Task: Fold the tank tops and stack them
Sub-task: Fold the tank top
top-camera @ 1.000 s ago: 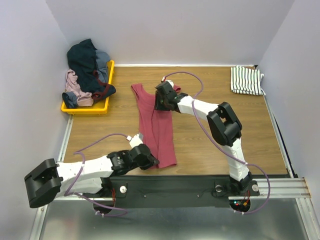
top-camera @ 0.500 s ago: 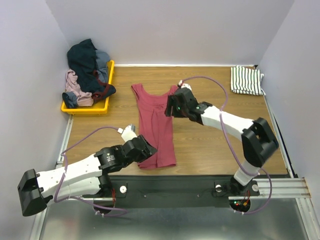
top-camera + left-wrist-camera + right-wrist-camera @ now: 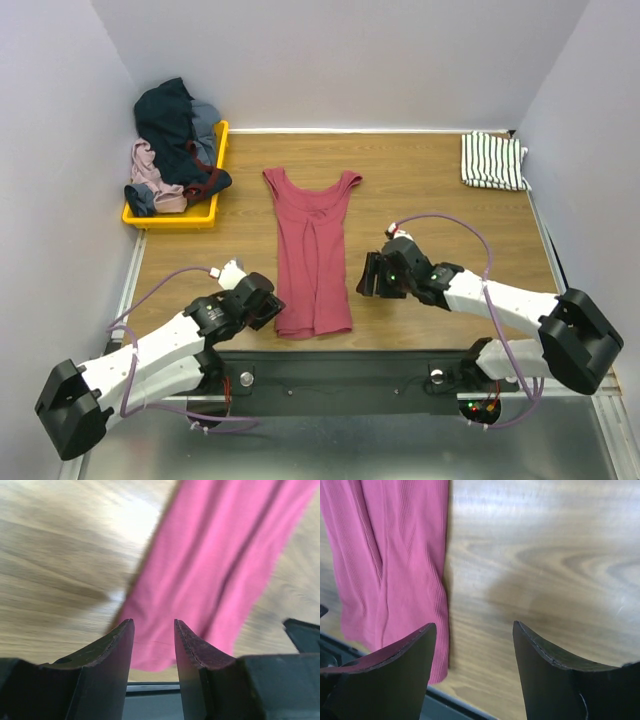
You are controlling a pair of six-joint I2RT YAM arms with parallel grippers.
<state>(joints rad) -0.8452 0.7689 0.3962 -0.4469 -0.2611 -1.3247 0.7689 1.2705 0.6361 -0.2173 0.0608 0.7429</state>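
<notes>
I should next grip the dark red tank top by its hem corner [image 3: 282,330] [image 3: 141,660] with my left gripper, to fold the hem over toward the straps.
The dark red tank top [image 3: 312,250] lies flat and lengthwise in the middle of the wooden table, both straps toward the back. My left gripper [image 3: 272,310] sits open just off the left corner of its hem, holding nothing. In the left wrist view the red tank top [image 3: 215,570] lies beyond the left gripper [image 3: 153,626]. The right gripper [image 3: 366,276] is open over bare wood right of the top. The right wrist view has the right gripper [image 3: 475,629] beside the edge of the red tank top [image 3: 395,555]. The striped tank top [image 3: 492,160] lies folded at the back right corner.
A yellow tray [image 3: 170,222] piled with dark and pink clothes stands at the back left. White walls close in the table on three sides. A black bar and metal rail [image 3: 400,365] run along the near edge by the arm bases.
Both grippers have opened and let go of the red tank top. The right arm pulled back from the far strap to the near right; the left slid left off the hem.
</notes>
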